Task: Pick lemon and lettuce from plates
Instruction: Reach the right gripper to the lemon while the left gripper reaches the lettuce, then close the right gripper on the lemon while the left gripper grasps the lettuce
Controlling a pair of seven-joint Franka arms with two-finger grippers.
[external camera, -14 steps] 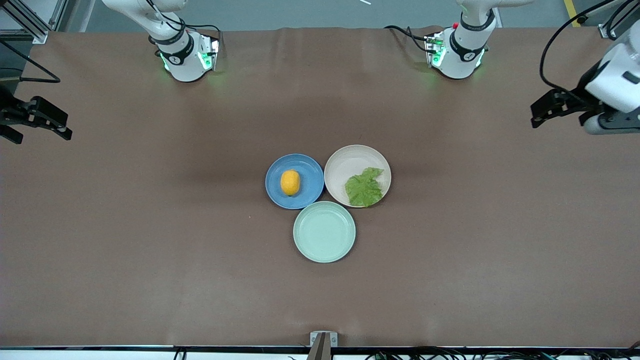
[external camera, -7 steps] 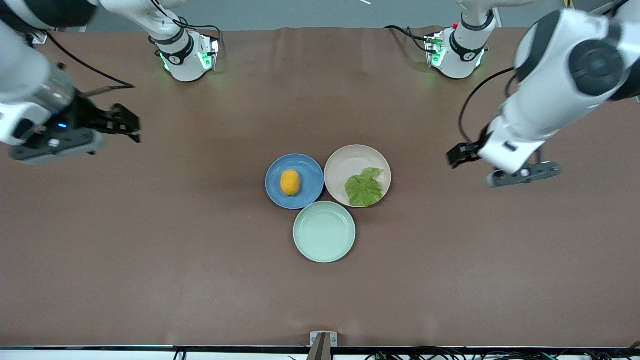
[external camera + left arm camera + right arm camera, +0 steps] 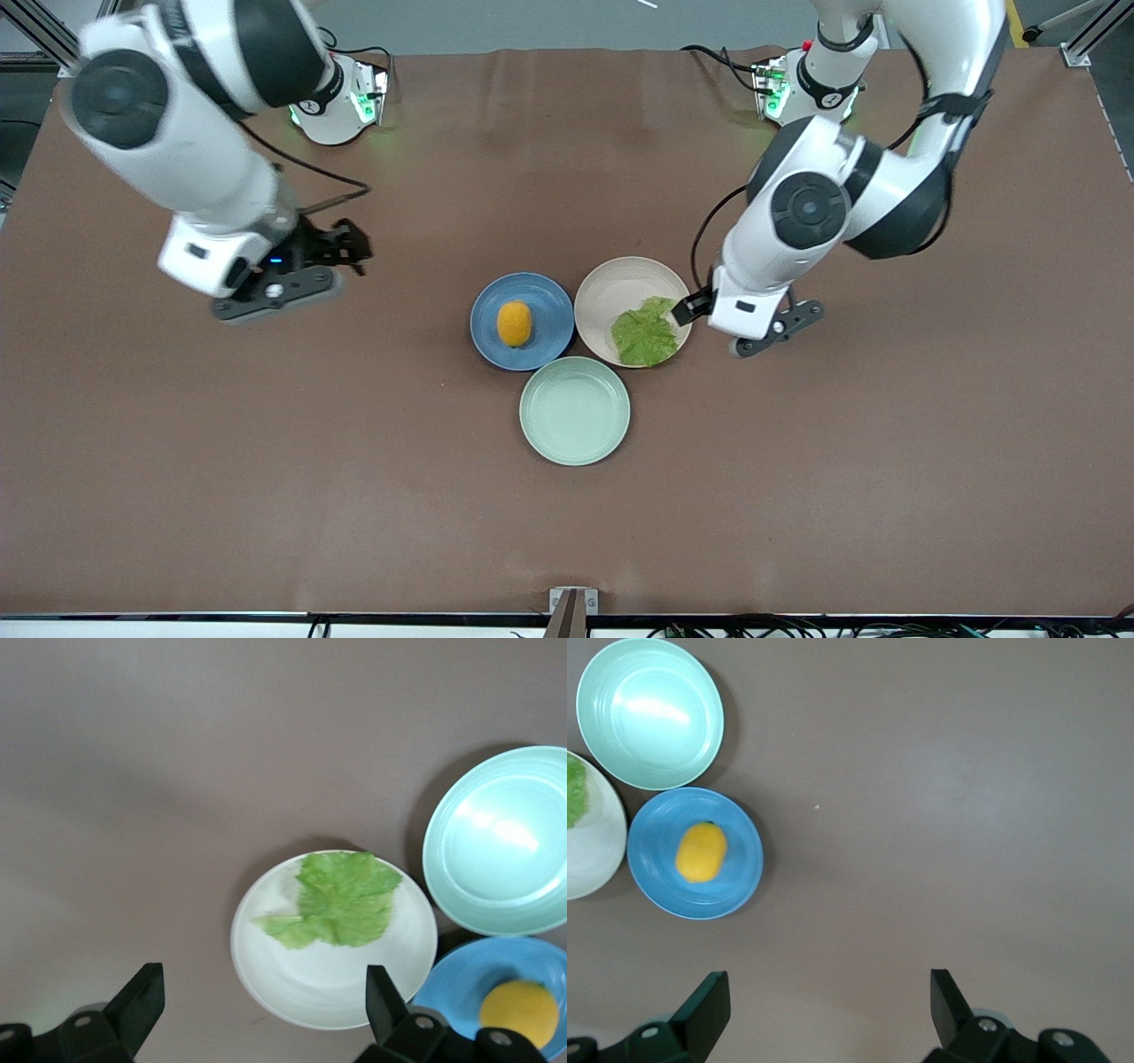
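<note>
The lemon has to come off the blue plate, so my right gripper needs to pick it up next around its plump middle (image 3: 515,323) (image 3: 701,852).
The lemon (image 3: 515,323) lies on the blue plate (image 3: 549,306). The lettuce (image 3: 646,333) lies on the beige plate (image 3: 620,283), which touches the blue one. My left gripper (image 3: 691,312) is open and empty, over the beige plate's rim at the left arm's end. In the left wrist view the left gripper (image 3: 263,1005) frames the plate's edge (image 3: 328,992), with the lettuce (image 3: 341,899) ahead of it. My right gripper (image 3: 353,248) is open and empty over bare table, toward the right arm's end from the blue plate. The right wrist view shows the right gripper (image 3: 828,1001), the lemon (image 3: 701,851) and the blue plate (image 3: 740,873).
An empty mint-green plate (image 3: 575,410) sits nearer the front camera, touching both other plates. It also shows in the left wrist view (image 3: 500,842) and the right wrist view (image 3: 649,711). Brown table all round.
Both arms have swung in from the table's ends toward the plates. The left gripper now reaches the beige plate's rim. The lemon, lettuce and plates have not moved.
</note>
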